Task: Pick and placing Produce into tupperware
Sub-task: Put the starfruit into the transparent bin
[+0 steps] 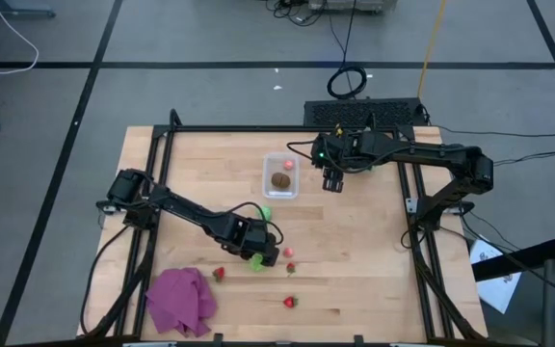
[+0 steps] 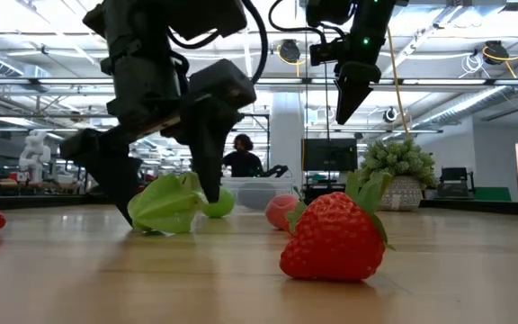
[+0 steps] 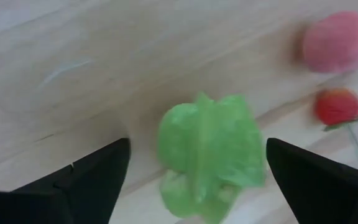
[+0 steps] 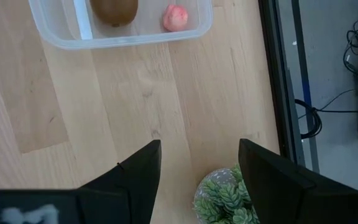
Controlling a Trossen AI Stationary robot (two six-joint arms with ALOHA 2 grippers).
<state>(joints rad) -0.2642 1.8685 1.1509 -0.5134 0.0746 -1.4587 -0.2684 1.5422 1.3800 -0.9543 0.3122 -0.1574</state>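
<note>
The light green starfruit needs to go into the clear tupperware (image 1: 280, 176). My left gripper should grab it next by the part above its pale base (image 1: 256, 262).
My left gripper (image 1: 256, 254) is open and down at the table near its near edge. Its fingers stand on either side of a light green starfruit (image 3: 210, 155) without touching it; the low view shows the same piece (image 2: 165, 205) lying on the wood. A second green piece (image 1: 265, 213) lies farther in. The clear tupperware (image 1: 280, 176) holds the brown kiwi (image 4: 114, 9) and a pink piece (image 4: 174, 17). A pink piece (image 3: 339, 40) and a strawberry (image 3: 337, 106) lie just right of the starfruit. My right gripper (image 4: 199, 143) hangs open above the table, right of the tupperware.
Two more strawberries (image 1: 219, 274) (image 1: 289, 302) lie near the near edge, beside the purple cloth (image 1: 181, 301) at the near left. The spiky pale-green plant (image 4: 225, 199) stands under my right gripper. Black frame rails (image 1: 152, 193) run along the table's left and right sides.
</note>
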